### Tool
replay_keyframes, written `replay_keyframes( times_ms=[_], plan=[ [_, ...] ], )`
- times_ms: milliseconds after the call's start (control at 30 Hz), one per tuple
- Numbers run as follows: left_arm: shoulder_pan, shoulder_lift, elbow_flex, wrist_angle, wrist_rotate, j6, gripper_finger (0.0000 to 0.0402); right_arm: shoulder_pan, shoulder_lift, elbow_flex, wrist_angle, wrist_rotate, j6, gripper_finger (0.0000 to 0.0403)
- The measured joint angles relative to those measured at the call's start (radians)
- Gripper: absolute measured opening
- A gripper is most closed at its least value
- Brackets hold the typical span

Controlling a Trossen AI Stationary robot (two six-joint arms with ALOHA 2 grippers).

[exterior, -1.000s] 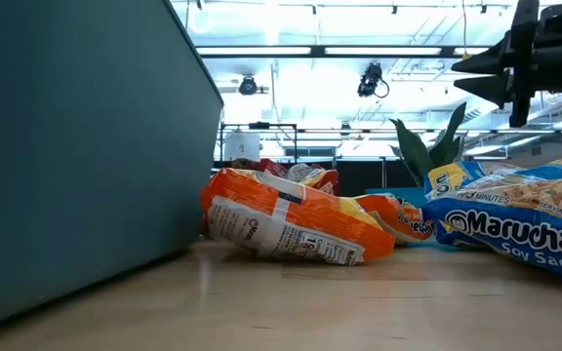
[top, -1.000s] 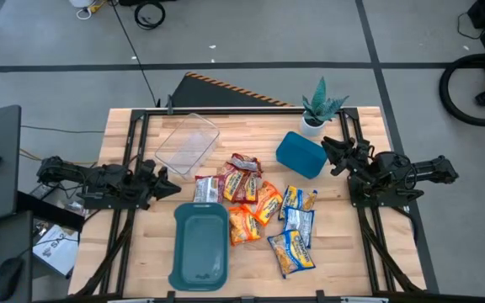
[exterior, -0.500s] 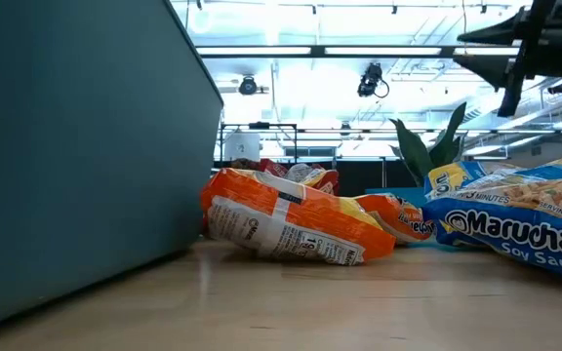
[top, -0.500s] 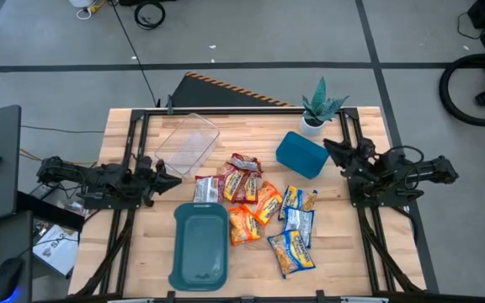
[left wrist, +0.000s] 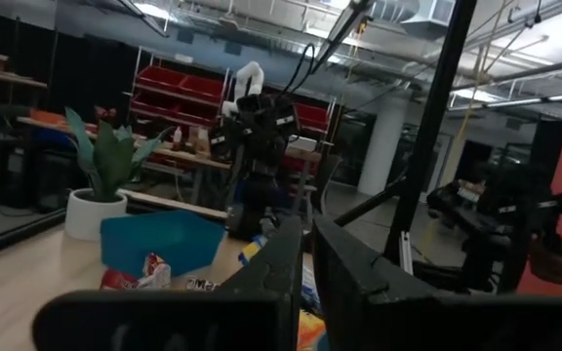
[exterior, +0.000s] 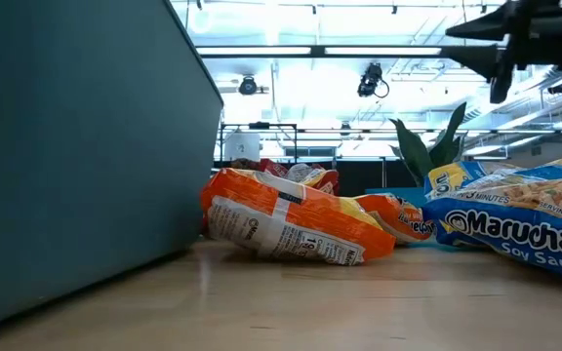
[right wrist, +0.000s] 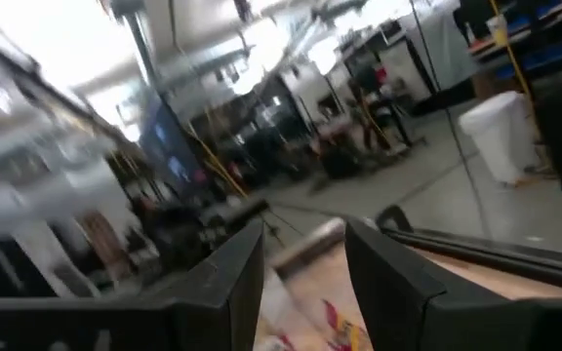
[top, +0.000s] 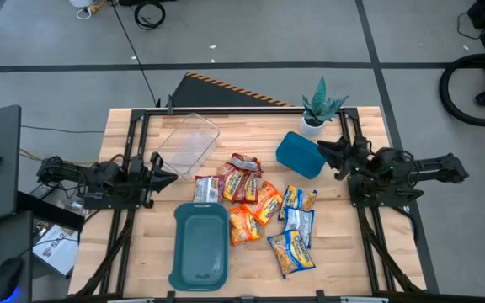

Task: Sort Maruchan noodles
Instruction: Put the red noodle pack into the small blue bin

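The red Maruchan packet needs to be sorted into the small teal tray [top: 301, 155], so my right gripper will grab the packet by its middle [top: 246, 163] next.
The Maruchan noodle packets lie flat in a loose heap on the table's middle: red ones [top: 242, 178], orange ones [top: 244, 224] [exterior: 291, 222] and blue-and-yellow ones [top: 292, 252] [exterior: 515, 222]. My left gripper [top: 168, 174] [left wrist: 306, 255] hovers shut at the table's left side, left of the heap, touching nothing. My right gripper [top: 325, 151] [right wrist: 303, 255] [exterior: 476, 54] hangs open in the air at the right side, beside the upturned teal tray [top: 301, 155], well above the packets.
A second teal tray [top: 199, 246] sits open side up near the table's near edge, left of the packets; its wall [exterior: 76, 156] fills the low view's left. A clear plastic tub [top: 188, 141] stands at the far left, a potted plant [top: 319, 108] at the far right.
My right gripper has risen, keeping its place over the table's right side. My left gripper has drawn back a little toward the table's left and far edges. The packets have not moved.
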Motion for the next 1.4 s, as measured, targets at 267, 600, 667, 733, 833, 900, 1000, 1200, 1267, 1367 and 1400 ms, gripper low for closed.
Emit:
replay_keyframes(
  times_ms=[267,600,667,733,833,900,1000,1200,1267,1367,1400],
  plan=[
    [0.0,0.0,0.0,0.057,-0.001,0.049,0.0034,-0.047,0.348,0.191,-0.124,-0.181,-0.072,0.0151],
    [0.0,0.0,0.0,0.194,-0.069,0.209,0.0034,-0.051,0.841,0.43,-0.248,-0.171,-0.199,0.0151],
    [0.0,0.0,0.0,0.18,-0.165,0.231,0.0034,-0.059,0.923,0.493,-0.282,-0.164,-0.234,0.0152],
    [0.001,0.001,0.0,0.146,-0.259,0.233,0.0034,-0.069,1.0,0.553,-0.295,-0.156,-0.276,0.0155],
    [0.0,0.001,0.0,0.097,-0.333,0.226,0.0032,-0.085,1.104,0.629,-0.315,-0.152,-0.341,0.017],
    [0.0,0.001,0.001,0.066,-0.35,0.198,0.0028,-0.098,1.167,0.674,-0.328,-0.153,-0.375,0.0186],
    [0.0,0.003,0.03,-0.066,-0.362,0.139,0.002,-0.123,1.253,0.755,-0.366,-0.194,-0.411,0.0217],
    [0.0,0.002,0.095,-0.212,-0.385,0.062,0.0013,-0.17,1.416,0.986,-0.598,-0.26,-0.42,0.0275],
    [0.0,0.0,0.1,-0.204,-0.384,0.06,0.0013,-0.181,1.468,1.048,-0.653,-0.264,-0.419,0.0282],
    [0.0,0.001,0.1,-0.228,-0.384,0.047,0.0012,-0.191,1.536,1.096,-0.689,-0.265,-0.419,0.0275],
    [0.0,0.001,0.1,-0.239,-0.384,0.042,0.0012,-0.193,1.555,1.102,-0.687,-0.265,-0.419,0.0268]
  ],
)
